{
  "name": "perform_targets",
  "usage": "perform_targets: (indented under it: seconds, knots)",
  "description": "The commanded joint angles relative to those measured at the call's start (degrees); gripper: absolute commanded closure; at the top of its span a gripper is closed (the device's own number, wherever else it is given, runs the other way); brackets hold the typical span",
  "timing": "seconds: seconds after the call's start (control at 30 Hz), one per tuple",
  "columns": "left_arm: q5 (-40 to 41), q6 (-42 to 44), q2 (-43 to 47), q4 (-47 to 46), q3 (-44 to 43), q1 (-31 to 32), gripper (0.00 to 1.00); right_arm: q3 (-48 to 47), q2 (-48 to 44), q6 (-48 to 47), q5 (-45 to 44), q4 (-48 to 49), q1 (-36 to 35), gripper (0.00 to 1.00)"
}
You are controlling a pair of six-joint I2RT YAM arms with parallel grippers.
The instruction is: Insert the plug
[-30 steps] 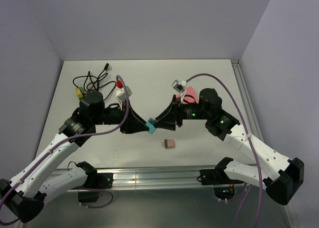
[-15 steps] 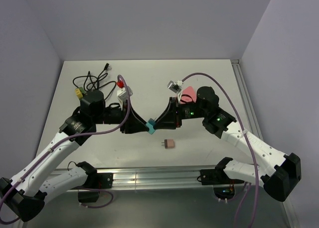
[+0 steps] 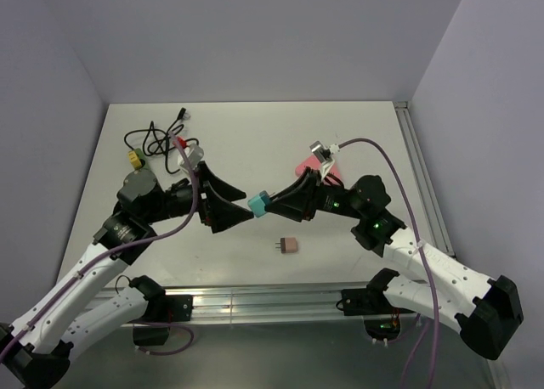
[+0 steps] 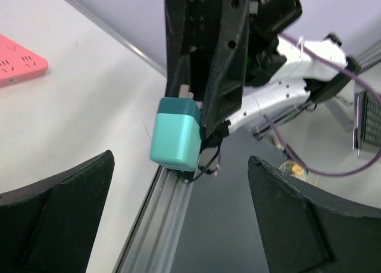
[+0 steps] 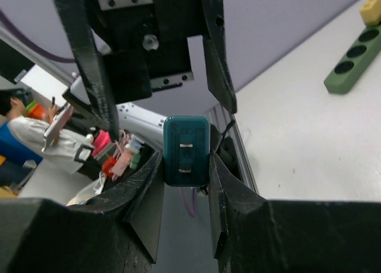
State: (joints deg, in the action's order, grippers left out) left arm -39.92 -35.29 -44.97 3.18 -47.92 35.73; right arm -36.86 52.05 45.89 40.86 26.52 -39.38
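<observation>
My left gripper grabs the teal plug [image 3: 259,204] by its body's sides next, with the prongs pointing away and free to insert.
The teal plug [image 3: 259,204] hangs above the table's middle, with my right gripper [image 3: 270,204] shut on it. In the right wrist view the plug [image 5: 186,151] sits between the two black fingers, its two metal prongs facing the camera. My left gripper [image 3: 240,206] stands open just to the plug's left, with its fingers [image 5: 92,64] spread wide and clear of the plug. The left wrist view shows the teal plug [image 4: 175,133] held only by the right gripper [image 4: 190,100], with the left gripper [image 4: 180,160] open around empty air below it.
A small pink plug [image 3: 289,245] lies on the table near the front edge. A pink power strip [image 3: 308,164] lies behind the right wrist. A green strip with a yellow end [image 5: 354,61] and a coiled black cable [image 3: 157,134] lie at the back left.
The left gripper has opened, let go of the teal plug and drawn back to the left. The right gripper shut on the plug and now holds it alone.
</observation>
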Motion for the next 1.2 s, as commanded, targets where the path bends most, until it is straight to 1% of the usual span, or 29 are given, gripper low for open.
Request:
perform_targets:
  seconds: [0.0, 0.03, 0.13, 0.27, 0.37, 0.5, 0.57, 0.63, 0.8, 0.93, 1.0, 1.07, 1.1, 1.17]
  knots:
    - [4.5, -6.4, 1.1, -9.5, 2.7, 0.1, 0.01, 2.2, -1.9, 5.2, -6.2, 13.2, -1.1, 1.00]
    - [4.8, -7.9, 1.5, -11.8, 3.7, 0.1, 0.01, 2.4, -1.9, 5.5, -6.7, 15.0, -1.2, 1.00]
    - [6.5, -10.0, 2.5, -14.2, 5.3, 0.2, 0.01, 2.3, -1.3, 6.5, -8.2, 16.8, -2.0, 1.00]
    - [8.8, -10.7, 4.0, -17.1, 6.3, 0.2, 0.01, 1.6, -0.1, 6.8, -10.4, 17.8, -3.2, 1.00]
    - [9.2, -11.7, 4.7, -19.1, 7.1, 0.2, 0.08, 0.8, 1.3, 6.4, -12.3, 17.9, -4.6, 1.00]
    - [8.4, -14.8, 5.0, -24.6, 8.6, 0.2, 0.21, 0.7, 3.5, 7.3, -13.4, 20.8, -6.0, 1.00]
    - [7.7, -15.6, 4.2, -25.9, 8.7, 0.1, 0.25, 1.1, 4.2, 7.4, -14.3, 22.3, -6.3, 1.00]
    - [6.5, -16.0, 3.3, -26.4, 8.5, 0.2, 0.27, 1.4, 4.5, 7.3, -14.9, 23.6, -6.8, 1.00]
    - [6.8, -14.2, 3.0, -23.7, 7.1, 0.1, 0.32, 2.1, 4.1, 6.8, -16.8, 24.5, -7.2, 1.00]
    - [6.8, -14.8, 3.0, -24.3, 7.6, 0.1, 0.34, 2.8, 3.7, 6.2, -18.1, 25.0, -7.4, 1.00]
    - [6.3, -15.6, 2.9, -25.4, 8.1, 0.1, 0.37, 2.0, 4.2, 6.1, -17.9, 23.8, -7.3, 1.00]
    - [6.3, -16.2, 2.7, -26.7, 8.4, 0.2, 0.39, 2.0, 4.7, 6.1, -17.9, 24.4, -7.4, 1.00]
    - [6.3, -16.8, 2.6, -27.2, 8.5, 0.1, 0.42, 2.1, 4.8, 6.2, -18.5, 25.0, -7.5, 1.00]
    - [5.9, -17.6, 2.2, -28.5, 8.6, 0.1, 0.44, 2.2, 5.1, 6.0, -18.9, 25.2, -7.7, 1.00]
